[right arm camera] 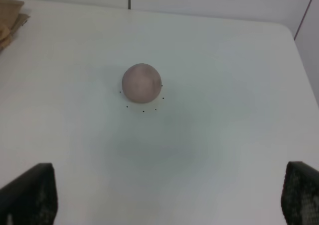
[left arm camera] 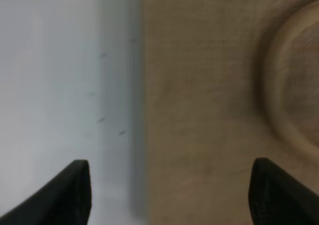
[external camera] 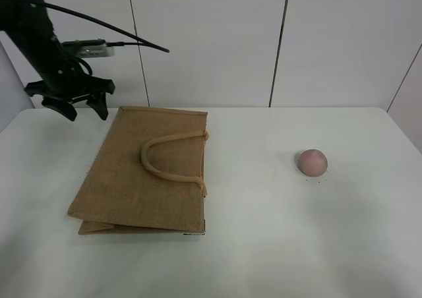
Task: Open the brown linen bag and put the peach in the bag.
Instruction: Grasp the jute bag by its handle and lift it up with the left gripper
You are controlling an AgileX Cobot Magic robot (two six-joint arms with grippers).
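Observation:
My left gripper picks up the bag by its beige loop handle next, to open the brown linen bag (external camera: 132,179) for the peach.
The brown linen bag (external camera: 132,179) lies flat and closed on the white table (external camera: 264,245), its beige loop handle (external camera: 168,159) on top. My left gripper (external camera: 86,109) is open and empty, hovering above the bag's far left corner. In the left wrist view the gripper (left arm camera: 169,195) straddles the bag's (left arm camera: 209,110) edge, with the handle (left arm camera: 284,85) to one side. The peach (external camera: 312,161) sits alone on the table to the right of the bag. My right gripper (right arm camera: 164,200) is open and empty, well short of the peach (right arm camera: 142,83); it is out of the exterior high view.
A white panelled wall (external camera: 211,41) stands behind the table. A corner of the bag (right arm camera: 10,18) shows at the edge of the right wrist view. The table's right edge (external camera: 402,133) lies beyond the peach.

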